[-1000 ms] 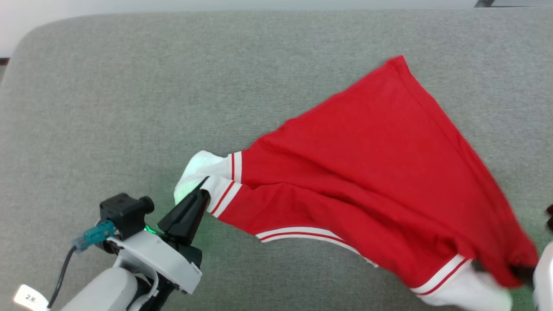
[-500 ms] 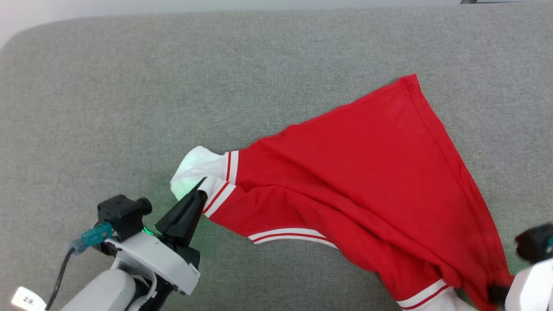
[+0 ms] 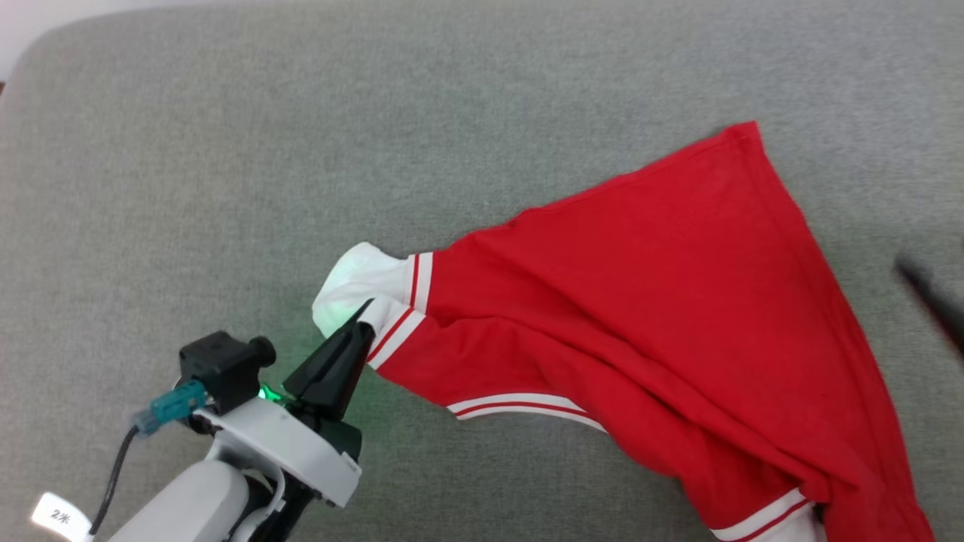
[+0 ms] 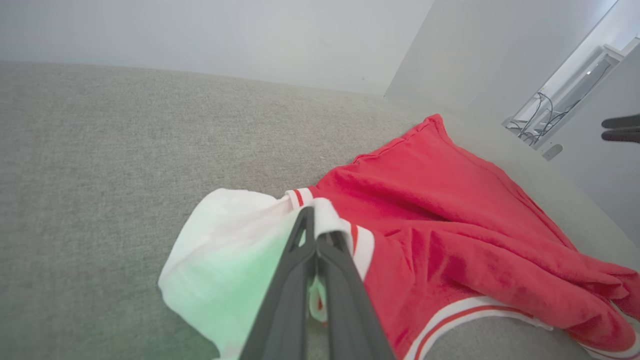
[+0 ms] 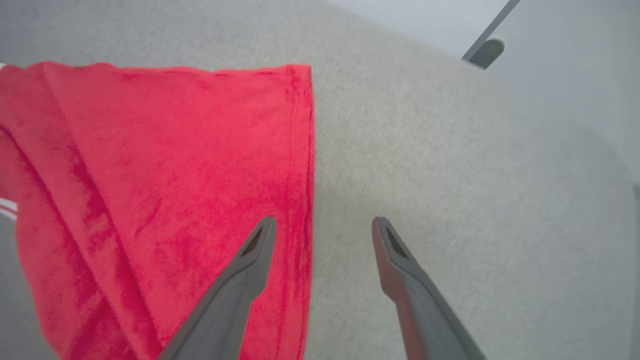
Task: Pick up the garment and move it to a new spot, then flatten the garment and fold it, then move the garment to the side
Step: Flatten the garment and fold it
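The garment's red body lies slack, so my right gripper will next take hold of the garment by its hemmed corner and pick it up.
The garment, bright red with white sleeve ends and striped trim, lies spread on the grey fabric surface, reaching from the middle to the lower right corner. My left gripper is shut on a white sleeve end at the garment's left tip; in the left wrist view its fingers pinch that white cloth. My right gripper hangs open above the garment's red edge with nothing between its fingers. In the head view one of its fingers is a dark blur at the right edge.
The grey surface has a rounded far left corner and a pale wall behind it. Bare surface stretches left of and beyond the garment. Past the surface's right side stands a desk with cables.
My right gripper has let go of the garment's lower right end, opened and lifted away to the right. That end now lies slack. The left gripper still holds the sleeve; the camera shifted slightly.
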Motion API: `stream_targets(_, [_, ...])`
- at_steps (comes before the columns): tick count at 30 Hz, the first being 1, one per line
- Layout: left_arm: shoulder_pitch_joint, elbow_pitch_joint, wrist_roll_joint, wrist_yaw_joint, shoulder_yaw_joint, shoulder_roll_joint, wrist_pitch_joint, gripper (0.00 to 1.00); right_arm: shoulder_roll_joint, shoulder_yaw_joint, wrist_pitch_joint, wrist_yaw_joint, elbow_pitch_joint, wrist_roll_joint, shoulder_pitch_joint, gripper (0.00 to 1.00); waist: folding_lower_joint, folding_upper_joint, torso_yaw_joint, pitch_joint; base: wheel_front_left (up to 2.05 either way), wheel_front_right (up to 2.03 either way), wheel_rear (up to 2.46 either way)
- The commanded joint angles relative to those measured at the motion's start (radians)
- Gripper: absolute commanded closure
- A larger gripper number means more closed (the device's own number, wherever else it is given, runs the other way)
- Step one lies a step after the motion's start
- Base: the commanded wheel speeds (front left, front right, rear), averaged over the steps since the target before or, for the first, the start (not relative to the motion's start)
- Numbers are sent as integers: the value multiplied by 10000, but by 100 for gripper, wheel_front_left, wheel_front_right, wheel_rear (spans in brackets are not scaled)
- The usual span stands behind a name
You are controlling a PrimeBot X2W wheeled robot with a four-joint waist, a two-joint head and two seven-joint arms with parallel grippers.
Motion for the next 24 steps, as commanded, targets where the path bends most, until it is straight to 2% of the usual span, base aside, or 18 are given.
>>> stream_targets(1, [-163, -14, 93, -88, -17, -97, -45, 100, -66, 396, -268, -12, 440, -382, -904, 0, 0, -1, 210, 271, 0, 0, 0])
stream_targets(2, [-163, -14, 93, -88, -17, -97, -45, 100, -66, 396, -268, -12, 440, -382, -904, 0, 0, -1, 210, 271, 0, 0, 0])
stream_targets(6, [-391, 51, 189, -226, -100, -227, -52, 100, 283, 1280, -552, -14, 1951, -516, -2654, 0, 0, -1, 503, 595, 0, 0, 0])
stream_targets(13, [-621, 264, 160, -378, -62, -507, -164, 100, 177, 2783, -968, -14, 4821, -795, -4592, 0, 0, -1, 1012, 1164, 0, 0, 0])
stream_targets(17, [-701, 426, 246, -525, -87, -660, -216, 100, 108, 3335, -1203, -12, 6066, -763, -5135, 0, 0, -1, 1223, 1401, 0, 0, 0])
stream_targets(24, [-860, 663, 326, -690, -27, -839, -272, 100, -115, 4569, -1193, -12, 7299, -464, -5276, 0, 0, -1, 1361, 1553, 0, 0, 0])
